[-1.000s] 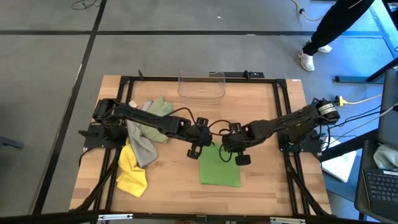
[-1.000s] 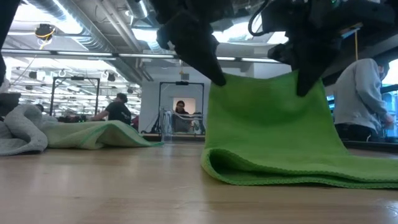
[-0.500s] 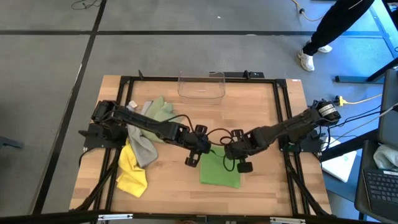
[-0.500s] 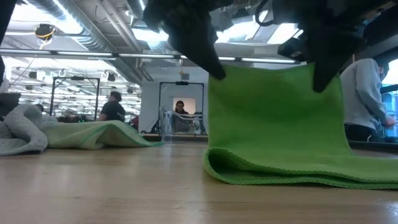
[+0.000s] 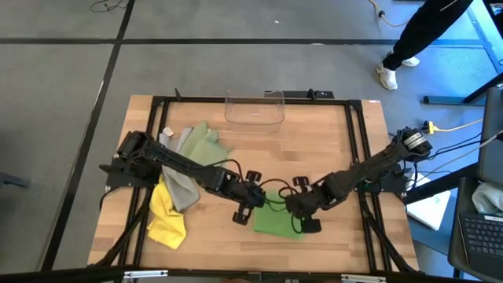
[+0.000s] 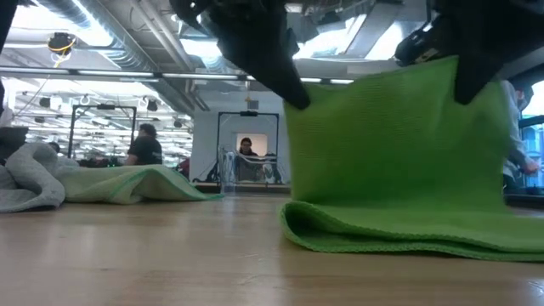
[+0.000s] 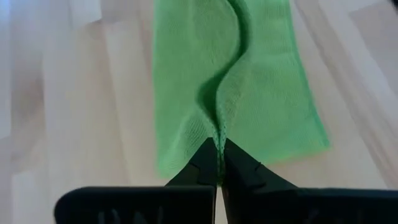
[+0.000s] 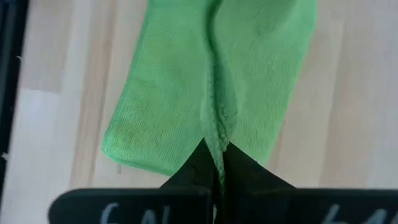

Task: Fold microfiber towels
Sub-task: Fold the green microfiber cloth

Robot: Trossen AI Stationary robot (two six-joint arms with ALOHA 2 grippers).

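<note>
The green towel's raised end (image 7: 222, 121) is still short of the towel's near edge, so my left gripper moves that end there next, before it opens.
The bright green towel (image 5: 275, 222) lies near the table's front middle. Its far end is raised like a curtain (image 6: 391, 144) and its near part rests flat on the wood. My left gripper (image 5: 250, 201) is shut on the raised end's left corner, and my right gripper (image 5: 300, 214) is shut on its right corner. A yellow towel (image 5: 165, 214), a grey towel (image 5: 179, 185) and a pale sage towel (image 5: 203, 141) lie heaped at the left side. My left gripper pinches the raised end's left corner (image 7: 219, 140) between its two fingers, slanting down from above. The cloth hangs below the fingers and its lower part (image 7: 261, 106) lies on the table. My right gripper pinches the raised end's right corner (image 8: 217, 138) between its two fingers, pointing steeply down. The cloth hangs from it in a ridge, nearly taut across to the other corner, with its lower part (image 8: 161, 112) on the table.
A clear plastic bin (image 5: 254, 108) stands at the far edge's middle. The heap of three towels takes up the left side, under the left arm. Bare wood lies right of the green towel and between it and the bin. A person's legs (image 5: 416, 39) show beyond the far right corner.
Both grippers, still shut, have gone toward the table's near edge with the green towel's far end. That end now stands over the part lying on the table, which has stayed in place. The flat stretch of towel seen from above has shortened.
</note>
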